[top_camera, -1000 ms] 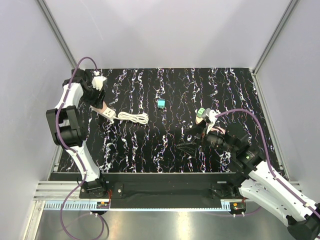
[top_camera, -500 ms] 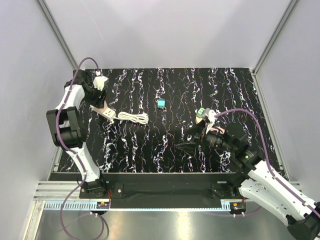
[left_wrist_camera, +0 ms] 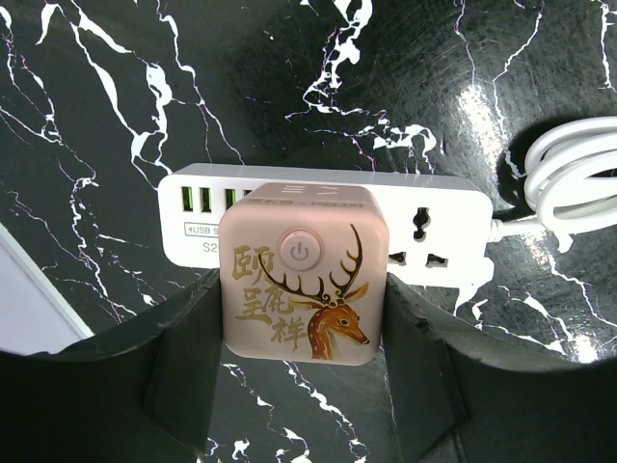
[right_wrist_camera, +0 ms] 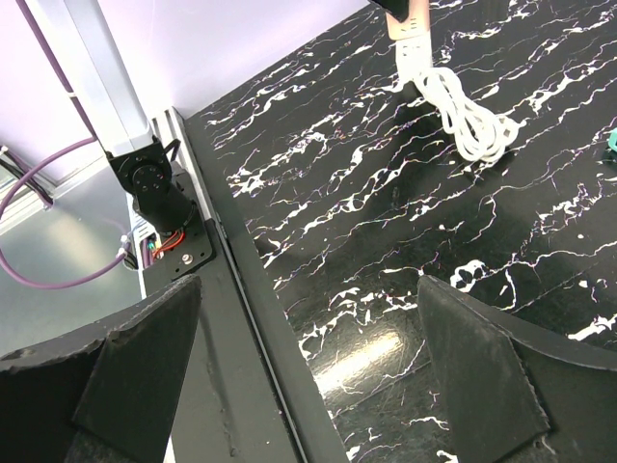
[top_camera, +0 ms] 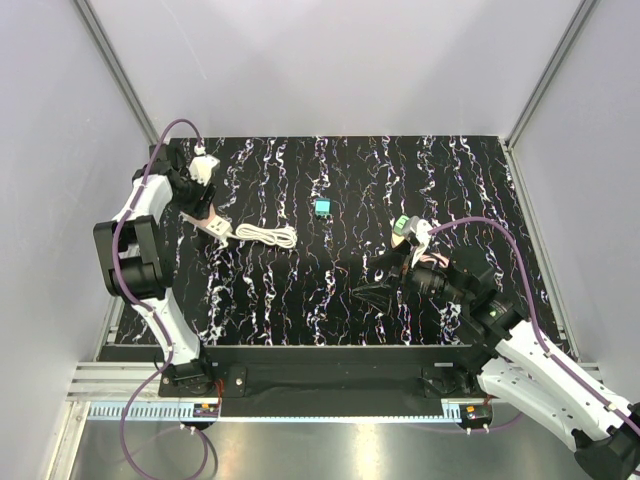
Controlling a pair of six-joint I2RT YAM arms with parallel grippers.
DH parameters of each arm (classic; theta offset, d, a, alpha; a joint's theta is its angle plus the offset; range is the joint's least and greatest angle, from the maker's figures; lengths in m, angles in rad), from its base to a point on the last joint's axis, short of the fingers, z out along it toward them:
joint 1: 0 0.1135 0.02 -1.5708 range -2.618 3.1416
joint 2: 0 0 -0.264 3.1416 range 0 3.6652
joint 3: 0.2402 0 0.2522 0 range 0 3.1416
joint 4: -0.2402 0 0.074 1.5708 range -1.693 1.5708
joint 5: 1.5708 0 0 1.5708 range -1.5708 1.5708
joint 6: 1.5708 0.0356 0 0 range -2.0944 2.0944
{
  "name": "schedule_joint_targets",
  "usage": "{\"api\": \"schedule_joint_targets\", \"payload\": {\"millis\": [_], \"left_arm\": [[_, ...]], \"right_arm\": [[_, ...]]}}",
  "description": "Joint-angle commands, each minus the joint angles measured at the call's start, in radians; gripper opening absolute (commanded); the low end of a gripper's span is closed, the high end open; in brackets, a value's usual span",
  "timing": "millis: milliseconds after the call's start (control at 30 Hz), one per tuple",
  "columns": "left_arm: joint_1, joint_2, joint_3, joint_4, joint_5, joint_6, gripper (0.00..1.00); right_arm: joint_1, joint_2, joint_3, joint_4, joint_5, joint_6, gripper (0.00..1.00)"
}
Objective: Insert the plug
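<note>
I should open my left gripper and let go of the plug now: the plug is on the power strip (top_camera: 217, 230) between the USB ports and the free socket, so it would stay there.
A pink cube plug (left_wrist_camera: 304, 280) with a deer picture and a power button sits on the white power strip (left_wrist_camera: 434, 207), beside its green USB ports. My left gripper (left_wrist_camera: 304, 304) straddles the plug, its black fingers (left_wrist_camera: 183, 357) against both sides. From the top, the left gripper (top_camera: 200, 198) is over the plug (top_camera: 207, 217) at the strip (top_camera: 217, 230) on the table's left. My right gripper (top_camera: 375, 292) is open and empty, high over the near right; in its own view the right gripper (right_wrist_camera: 308, 318) frames bare table.
The strip's white cable lies coiled (top_camera: 268, 236) to its right, also in the left wrist view (left_wrist_camera: 569, 174) and the right wrist view (right_wrist_camera: 468, 116). A small teal block (top_camera: 322, 207) sits mid-table. The black front rail (right_wrist_camera: 251, 318) and left arm base (right_wrist_camera: 159, 193) are near.
The left arm's wrist and elbow have shifted slightly while the gripper stays at the plug on the strip. The right arm has not moved.
</note>
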Motion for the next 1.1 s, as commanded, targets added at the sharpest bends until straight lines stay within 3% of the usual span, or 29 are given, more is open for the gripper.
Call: {"api": "schedule_joint_targets", "payload": {"millis": [0,267,633,700,733,1067], "left_arm": [[0.013,0.103,-0.084,-0.087,-0.054,0.02,0.16],[0.013,0.061,-0.058,-0.087,-0.026,-0.033,0.47],[0.012,-0.021,0.047,-0.091,0.063,-0.129,0.61],[0.012,-0.031,0.047,-0.091,0.074,-0.132,0.81],[0.012,-0.039,0.045,-0.091,0.083,-0.133,0.99],[0.01,-0.085,0.099,-0.079,-0.018,-0.202,0.99]], "right_arm": [[0.004,-0.012,0.004,0.048,-0.018,0.004,1.0],[0.004,-0.025,0.007,0.042,-0.009,-0.006,1.0],[0.004,0.002,0.007,0.025,0.017,-0.021,1.0],[0.004,-0.001,0.006,0.025,0.027,-0.022,1.0],[0.005,-0.001,0.003,0.027,0.03,-0.027,1.0],[0.004,0.016,0.006,0.024,0.05,-0.036,1.0]]}}
